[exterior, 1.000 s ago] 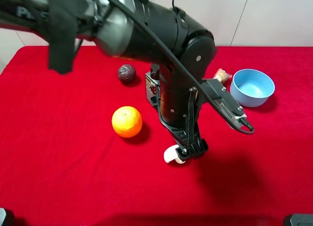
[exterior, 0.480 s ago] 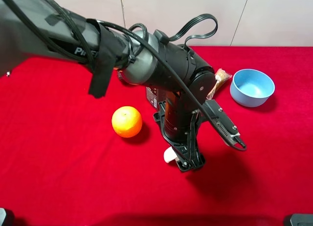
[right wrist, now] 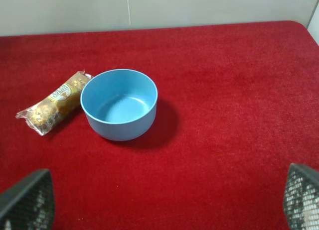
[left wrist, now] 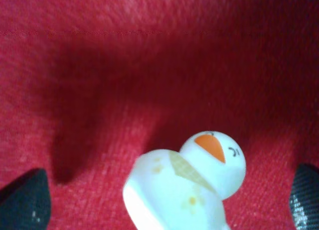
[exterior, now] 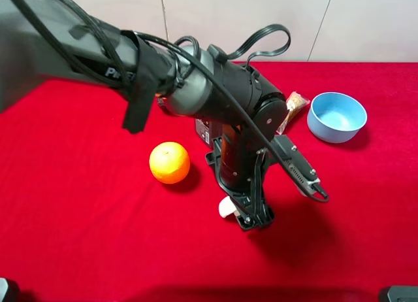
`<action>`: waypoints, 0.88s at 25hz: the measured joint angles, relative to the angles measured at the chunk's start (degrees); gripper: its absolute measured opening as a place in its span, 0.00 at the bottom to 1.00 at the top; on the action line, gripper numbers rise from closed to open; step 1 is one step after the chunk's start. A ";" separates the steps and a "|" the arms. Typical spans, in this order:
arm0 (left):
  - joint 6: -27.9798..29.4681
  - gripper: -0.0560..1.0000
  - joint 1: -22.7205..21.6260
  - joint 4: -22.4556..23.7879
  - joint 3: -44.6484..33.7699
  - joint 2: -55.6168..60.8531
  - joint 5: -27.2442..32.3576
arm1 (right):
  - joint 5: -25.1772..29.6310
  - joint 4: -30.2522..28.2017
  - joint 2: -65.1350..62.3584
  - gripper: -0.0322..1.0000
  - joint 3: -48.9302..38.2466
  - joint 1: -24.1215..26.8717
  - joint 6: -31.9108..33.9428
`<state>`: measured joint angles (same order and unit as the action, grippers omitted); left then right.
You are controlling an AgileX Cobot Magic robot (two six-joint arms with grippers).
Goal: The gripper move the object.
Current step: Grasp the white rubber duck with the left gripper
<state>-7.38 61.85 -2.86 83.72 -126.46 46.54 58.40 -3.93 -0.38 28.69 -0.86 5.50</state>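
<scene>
My left gripper is ready to close on the white toy (left wrist: 184, 185): its fingers are low over the red cloth beside the toy's body. Closing now would hold it.
The object, a small white toy (left wrist: 184, 185) with a rounded head and an orange nose, lies on the red cloth. In the exterior view only its left edge (exterior: 226, 208) shows beside the black arm. My left gripper (exterior: 251, 218) is down at the cloth over the toy. In the left wrist view the left gripper (left wrist: 165, 197) is open, with one fingertip (left wrist: 25, 200) on each side of the toy and clear gaps between. My right gripper (right wrist: 164, 202) is open and empty, above the cloth well in front of the blue bowl.
An orange (exterior: 169, 162) lies left of the left arm. A blue bowl (exterior: 336, 116) stands at the back right with a clear-wrapped snack packet (exterior: 293, 106) beside it; the right wrist view shows the bowl (right wrist: 118, 104) and the packet (right wrist: 54, 101). The brown ball is hidden by the arm.
The left arm lowered, bringing its gripper down around the white toy. The arm now covers the brown ball. In the last half second it barely moved.
</scene>
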 joint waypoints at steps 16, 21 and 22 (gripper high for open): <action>0.00 0.49 0.00 -0.30 0.00 -0.35 0.46 | 0.00 0.00 0.00 0.70 0.00 0.00 0.00; 0.00 0.47 0.00 -0.30 0.00 -0.35 0.41 | 0.00 0.00 0.00 0.70 0.00 0.00 0.00; 0.00 0.46 0.00 -0.30 0.00 -0.35 0.41 | 0.00 0.00 0.00 0.70 0.00 0.00 0.00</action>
<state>-7.38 61.85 -3.16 83.72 -126.82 46.95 58.40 -3.93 -0.38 28.69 -0.86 5.50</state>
